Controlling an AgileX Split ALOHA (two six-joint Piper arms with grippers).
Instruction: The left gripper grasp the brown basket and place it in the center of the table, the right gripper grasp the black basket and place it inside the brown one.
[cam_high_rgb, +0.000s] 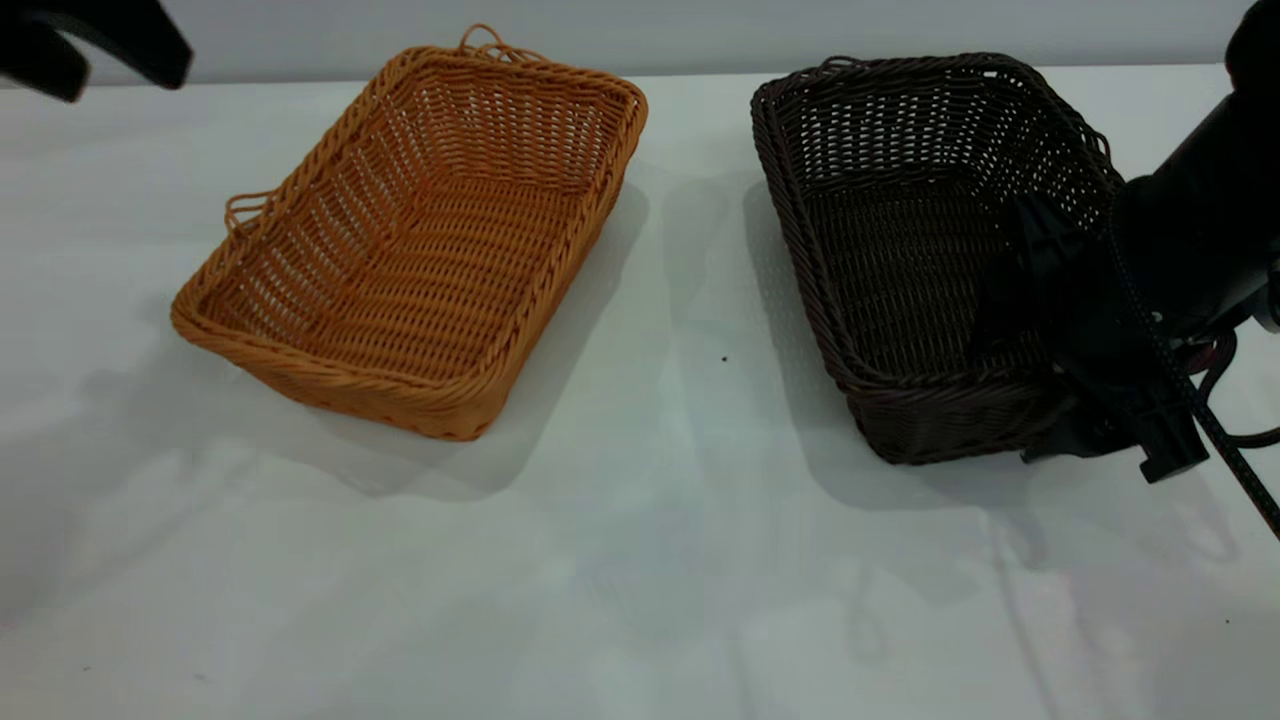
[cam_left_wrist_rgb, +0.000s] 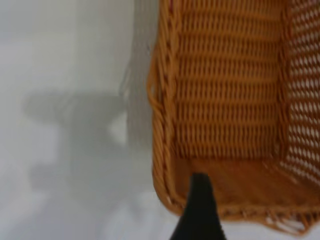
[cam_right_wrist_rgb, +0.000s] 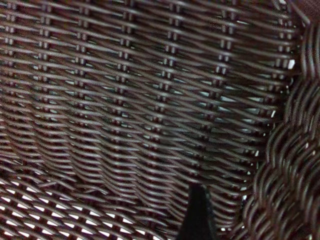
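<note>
My left gripper grabs the brown basket (cam_high_rgb: 420, 240) by its braided long-side rim (cam_high_rgb: 299, 174) next, to bring it to the table's center.
The brown basket (cam_high_rgb: 420, 240) rests on the white table (cam_high_rgb: 640, 560), left of the middle, and fills much of the left wrist view (cam_left_wrist_rgb: 230, 100). My left gripper (cam_high_rgb: 105, 60) hovers open at the far left, above and behind it; one finger (cam_left_wrist_rgb: 200, 210) shows over the basket's rim. The black basket (cam_high_rgb: 920, 250) sits on the table at the right. My right gripper (cam_high_rgb: 1040, 370) is open at its near right corner, astride the braided rim (cam_right_wrist_rgb: 290, 165). One finger (cam_right_wrist_rgb: 197, 215) is inside against the wall; the other is hidden beyond the rim.
A bare strip of table (cam_high_rgb: 700, 330) separates the two baskets. The wide front of the table holds nothing but shadows. The right arm's black cable (cam_high_rgb: 1215, 430) trails down beside the black basket. A grey wall runs along the table's far edge.
</note>
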